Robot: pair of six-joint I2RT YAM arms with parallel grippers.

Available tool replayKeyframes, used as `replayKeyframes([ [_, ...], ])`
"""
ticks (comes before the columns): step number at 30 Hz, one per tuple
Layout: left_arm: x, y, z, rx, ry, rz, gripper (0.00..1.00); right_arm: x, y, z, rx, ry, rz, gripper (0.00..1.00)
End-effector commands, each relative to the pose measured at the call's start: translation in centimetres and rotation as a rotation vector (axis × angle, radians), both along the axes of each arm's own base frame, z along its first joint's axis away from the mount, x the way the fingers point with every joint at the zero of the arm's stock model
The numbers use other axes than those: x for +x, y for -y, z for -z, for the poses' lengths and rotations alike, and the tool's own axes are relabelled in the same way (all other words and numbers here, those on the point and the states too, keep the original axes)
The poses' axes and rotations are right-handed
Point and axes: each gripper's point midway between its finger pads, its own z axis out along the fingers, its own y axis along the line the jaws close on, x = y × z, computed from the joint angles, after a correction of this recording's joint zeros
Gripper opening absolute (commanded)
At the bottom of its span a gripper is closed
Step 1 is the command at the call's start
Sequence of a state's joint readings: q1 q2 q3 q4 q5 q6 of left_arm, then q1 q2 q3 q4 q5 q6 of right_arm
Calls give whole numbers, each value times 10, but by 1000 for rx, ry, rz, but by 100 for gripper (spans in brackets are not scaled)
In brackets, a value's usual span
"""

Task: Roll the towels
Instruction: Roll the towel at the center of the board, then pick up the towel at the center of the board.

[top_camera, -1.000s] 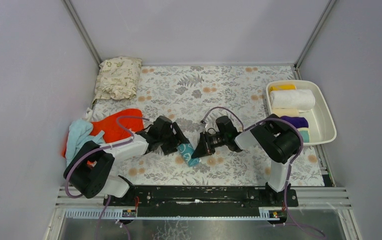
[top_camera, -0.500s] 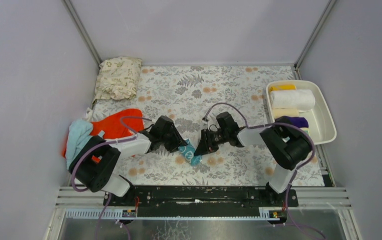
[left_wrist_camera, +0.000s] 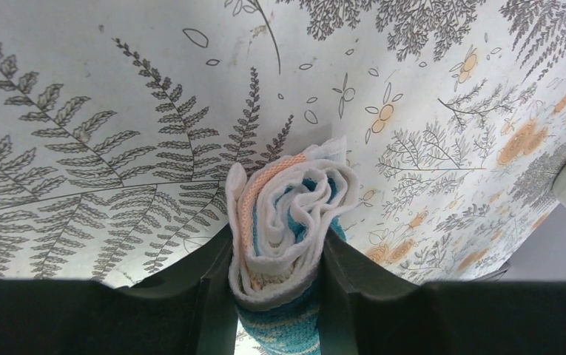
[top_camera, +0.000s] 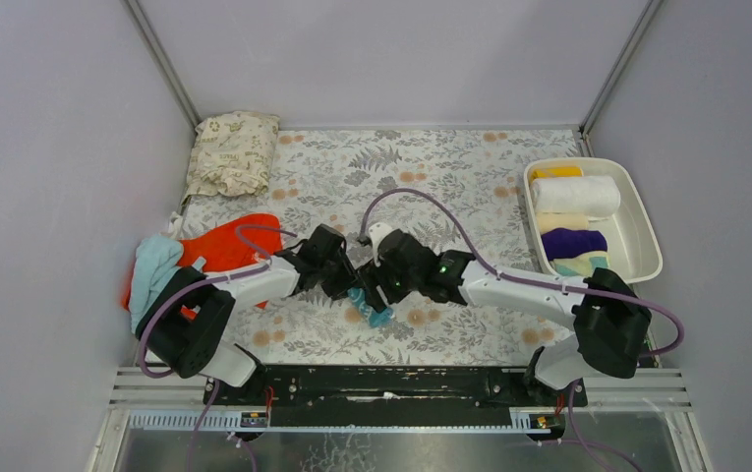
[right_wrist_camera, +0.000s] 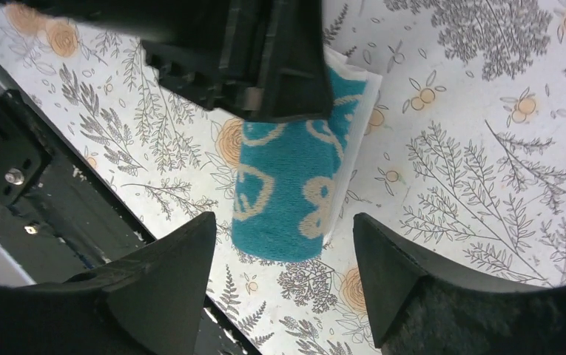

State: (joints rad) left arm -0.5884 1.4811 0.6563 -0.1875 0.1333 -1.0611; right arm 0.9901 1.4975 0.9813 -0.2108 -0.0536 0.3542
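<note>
The rolled teal towel (right_wrist_camera: 285,198) needs to be grabbed across both sides by my right gripper, which leaves my left gripper the towel's end. Then the towel can be laid in the tray.
A rolled teal towel (top_camera: 372,305) with cream prints lies on the floral mat between both arms. My left gripper (top_camera: 350,288) is shut on one end of the roll; in the left wrist view its fingers (left_wrist_camera: 217,296) squeeze the coiled end of the towel (left_wrist_camera: 287,214). My right gripper (top_camera: 383,287) stands open above the roll's other end (right_wrist_camera: 291,185), its fingertips (right_wrist_camera: 191,251) apart on either side and touching nothing. An orange-red towel (top_camera: 224,251) and a light blue towel (top_camera: 155,265) lie loose at the left. Yellow (top_camera: 556,171), white (top_camera: 576,195), cream (top_camera: 560,221) and purple (top_camera: 574,242) rolls sit in the tray.
The white tray (top_camera: 647,241) stands at the right edge of the mat (top_camera: 431,167). A beige leaf-printed cushion (top_camera: 234,152) lies at the back left. The black base rail (top_camera: 401,382) runs along the near edge, close under the roll. Grey walls close in both sides.
The left gripper has shut on the teal roll's end. The right gripper has opened, letting go of the roll, and has risen above it.
</note>
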Motion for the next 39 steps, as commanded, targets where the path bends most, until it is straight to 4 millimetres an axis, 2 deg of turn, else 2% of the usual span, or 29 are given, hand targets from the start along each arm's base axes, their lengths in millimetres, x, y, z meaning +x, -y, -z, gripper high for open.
replayKeyframes([
  [1,-22,-29,24,159,-105,-6,32,10,-4,-16,-136,256,-4,75],
  [5,-25,-28,24,156,-125,-12,32,1,-23,-6,-158,343,-39,75],
  [12,-25,-28,21,174,-152,-13,33,-8,-38,32,-223,420,-87,75],
  [17,-25,-26,23,181,-179,-10,34,-5,-35,60,-305,430,-90,75],
  [24,-23,-24,21,178,-180,-17,36,-12,-21,100,-391,377,-111,71],
  [27,-23,-24,21,179,-178,-17,40,-20,-14,118,-421,325,-122,66],
  [31,-21,-24,18,179,-164,-18,45,-30,-2,138,-431,232,-104,53],
  [33,-17,-23,15,178,-147,-18,49,-35,3,141,-433,209,-101,45],
  [36,-8,-21,4,169,-101,-21,57,-37,11,133,-419,206,-95,30],
  [39,6,-20,-12,156,-45,-24,66,-36,16,118,-396,215,-78,28],
])
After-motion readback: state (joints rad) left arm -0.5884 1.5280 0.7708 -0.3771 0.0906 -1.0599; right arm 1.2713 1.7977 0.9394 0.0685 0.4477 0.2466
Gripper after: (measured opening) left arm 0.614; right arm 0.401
